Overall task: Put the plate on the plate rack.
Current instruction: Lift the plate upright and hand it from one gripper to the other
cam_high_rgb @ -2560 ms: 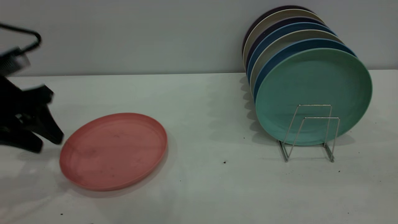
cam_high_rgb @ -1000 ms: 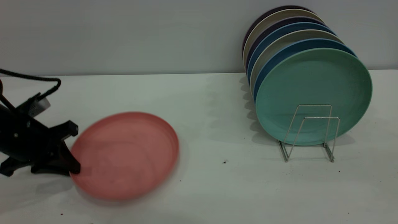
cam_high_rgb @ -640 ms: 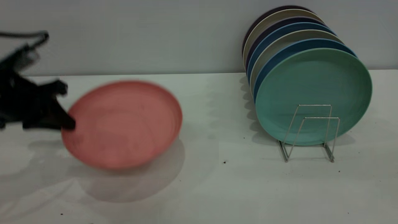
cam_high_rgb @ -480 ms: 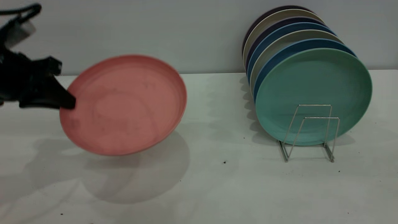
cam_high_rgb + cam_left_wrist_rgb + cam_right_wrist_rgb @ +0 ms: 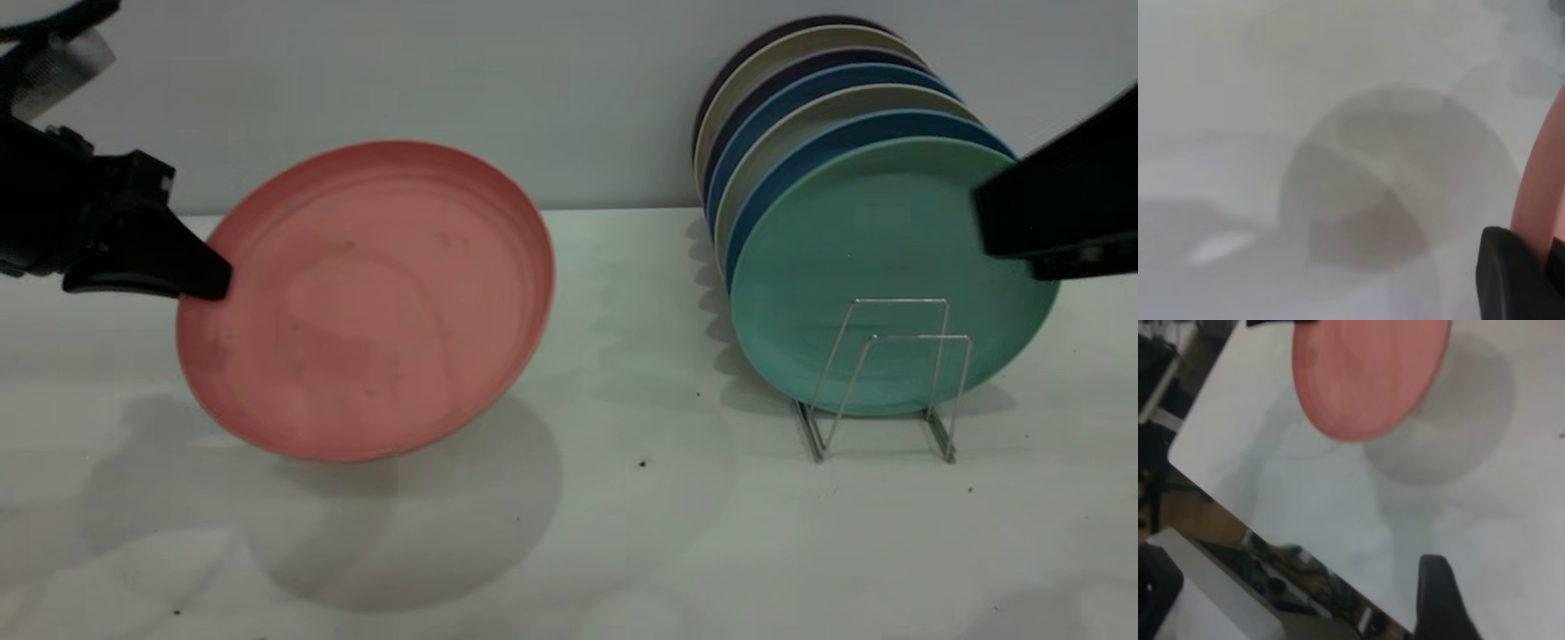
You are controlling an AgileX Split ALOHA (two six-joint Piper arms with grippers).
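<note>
I will grab the plate by its free rim next with my right gripper, since the plate's broad pink side is too wide for my fingers to span.
The salmon-pink plate hangs above the table, tilted up so its face shows in the exterior view. My left gripper is shut on the plate's left rim. In the left wrist view a black finger presses against the pink edge. The silver wire plate rack stands at the right, and its two front loops hold nothing. My right gripper reaches in from the right edge, in front of the racked plates. The right wrist view shows the plate far off and one dark finger.
Several plates lean upright in the rack, a mint-green one in front with blue and beige ones behind. The white table runs back to a grey wall. The table's corner edge drops to clutter below.
The left gripper has closed on the plate's rim, lifted it off the table and tipped it upward. The right arm has come into the exterior view from the right.
</note>
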